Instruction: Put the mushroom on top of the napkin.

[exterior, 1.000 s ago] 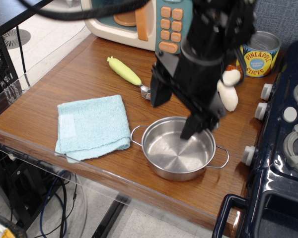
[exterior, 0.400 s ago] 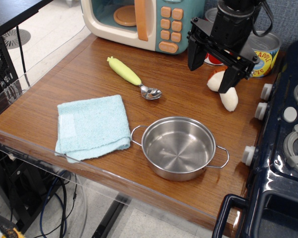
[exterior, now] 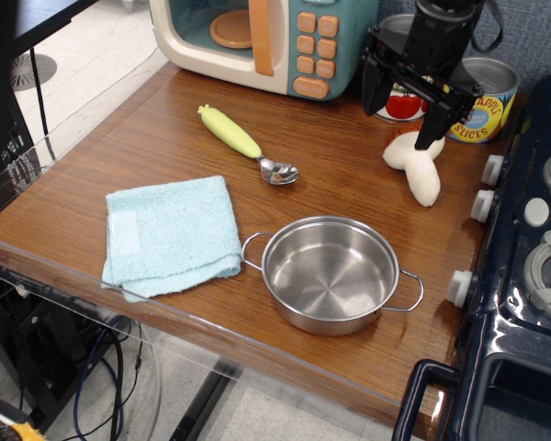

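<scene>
I should grab the mushroom by its cap end [exterior: 408,145] next. Then it can go on top of the light blue napkin [exterior: 170,234].
The mushroom [exterior: 417,167] lies on its side on the wooden table at the back right. Its cream-white stem points toward the front, and its cap end is partly behind my gripper's right finger. My gripper [exterior: 404,112] is open and empty, just behind and above the mushroom, with its jaws spread wide. The light blue napkin [exterior: 170,234] lies folded flat near the table's front left edge, far from the gripper.
A steel pot [exterior: 331,274] stands right of the napkin. A yellow-green-handled spoon [exterior: 243,142] lies mid-table. A toy microwave [exterior: 257,37] and two cans [exterior: 482,101] stand at the back. A dark blue toy stove [exterior: 533,266] borders the right side.
My gripper has moved from over the pot to the back right by the mushroom, then a little farther back. The mushroom, napkin and pot have not moved.
</scene>
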`<control>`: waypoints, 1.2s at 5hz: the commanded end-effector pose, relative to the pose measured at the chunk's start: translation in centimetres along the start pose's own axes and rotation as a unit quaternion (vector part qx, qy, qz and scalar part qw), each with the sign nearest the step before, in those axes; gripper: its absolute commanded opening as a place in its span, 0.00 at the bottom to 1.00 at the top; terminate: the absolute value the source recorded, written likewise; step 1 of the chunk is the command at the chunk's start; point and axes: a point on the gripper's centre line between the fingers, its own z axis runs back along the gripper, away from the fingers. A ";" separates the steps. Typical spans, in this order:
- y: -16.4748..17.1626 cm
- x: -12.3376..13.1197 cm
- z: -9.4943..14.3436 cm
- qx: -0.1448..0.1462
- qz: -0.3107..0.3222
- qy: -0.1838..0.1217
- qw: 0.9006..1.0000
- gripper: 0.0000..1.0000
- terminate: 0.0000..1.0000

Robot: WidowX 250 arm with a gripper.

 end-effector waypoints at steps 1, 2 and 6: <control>1.7 2.6 -0.2 0.001 0.001 -0.023 1.000 1.00 0.00; 1.6 2.9 -1.0 -0.004 -0.009 -0.032 0.999 1.00 0.00; 0.9 1.2 1.1 0.001 -0.022 -0.043 0.999 0.00 0.00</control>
